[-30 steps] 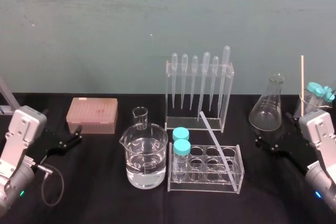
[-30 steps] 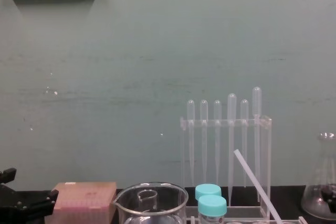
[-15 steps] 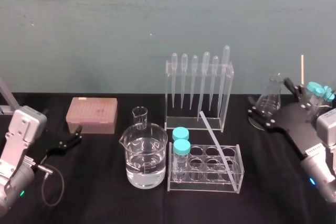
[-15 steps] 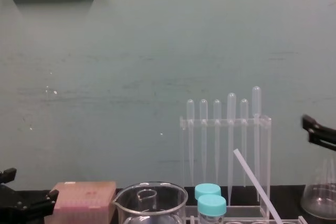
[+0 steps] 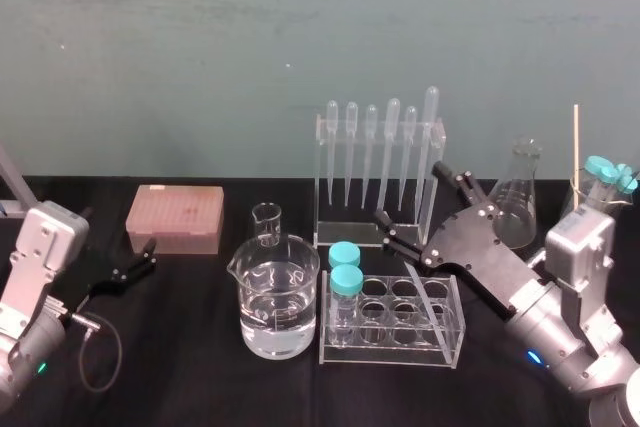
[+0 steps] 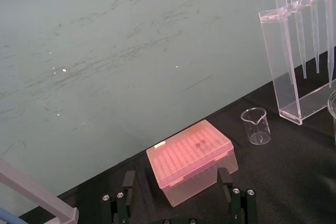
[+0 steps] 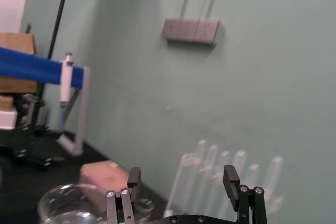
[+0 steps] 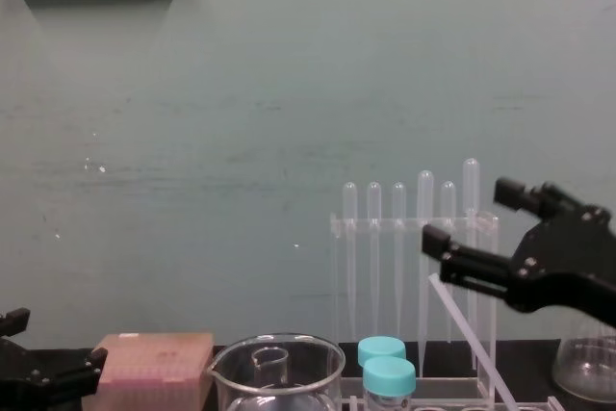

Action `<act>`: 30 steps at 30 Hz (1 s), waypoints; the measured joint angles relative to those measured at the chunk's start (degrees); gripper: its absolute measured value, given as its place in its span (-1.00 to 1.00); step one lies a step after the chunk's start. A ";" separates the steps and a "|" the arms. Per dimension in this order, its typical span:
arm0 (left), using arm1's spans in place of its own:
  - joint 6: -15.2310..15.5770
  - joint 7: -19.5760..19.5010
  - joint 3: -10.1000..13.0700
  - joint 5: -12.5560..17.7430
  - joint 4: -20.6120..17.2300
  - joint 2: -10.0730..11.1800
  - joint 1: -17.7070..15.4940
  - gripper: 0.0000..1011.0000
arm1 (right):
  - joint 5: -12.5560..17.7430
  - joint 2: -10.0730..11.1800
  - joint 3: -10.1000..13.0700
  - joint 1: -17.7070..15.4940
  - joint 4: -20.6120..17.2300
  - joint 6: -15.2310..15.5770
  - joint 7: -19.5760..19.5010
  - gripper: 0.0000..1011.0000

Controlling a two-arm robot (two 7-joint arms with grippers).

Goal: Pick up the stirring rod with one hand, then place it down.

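I need to grab the stirring rod next with my right gripper by its free upper end (image 8: 442,289), because the rack surrounds the lower part of the rod.
The stirring rod (image 5: 428,296) is a thin translucent stick. It leans in the clear test tube rack (image 5: 452,335), its upper end pointing back toward the pipette stand; it also rises at a slant in the chest view (image 8: 469,332). My right gripper (image 5: 410,195) hovers open just above the rod's upper end, one finger (image 8: 452,251) close over its tip and nothing between the fingers. Its wrist view shows the right gripper (image 7: 182,176) with both fingers wide apart. My left gripper (image 5: 140,259) rests open at the left, in front of the pink box (image 6: 190,159).
A water-filled beaker (image 5: 275,302) and a small beaker (image 5: 266,222) stand left of the rack, which holds two blue-capped tubes (image 5: 345,282). The pipette stand (image 5: 380,172) is behind it. A conical flask (image 5: 518,205) and a jar of capped tubes (image 5: 605,182) stand at the right.
My right arm has risen and swung left from the table's right edge, bringing its open gripper over the rack near the rod's top. The left arm and the rod have not moved.
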 joint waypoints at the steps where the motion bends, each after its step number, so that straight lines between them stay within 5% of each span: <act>1: 0.00 0.00 0.00 0.00 0.00 0.00 0.00 0.98 | 0.67 -0.15 -0.07 0.08 0.05 0.95 0.53 0.98; 18: 0.00 0.00 0.00 0.00 0.00 0.00 0.00 0.98 | 9.09 -2.57 1.42 0.39 2.17 18.04 5.44 0.98; 30: 0.00 0.00 0.00 0.00 0.00 0.00 0.00 0.98 | 9.96 -3.67 2.01 1.04 3.66 21.23 6.63 0.98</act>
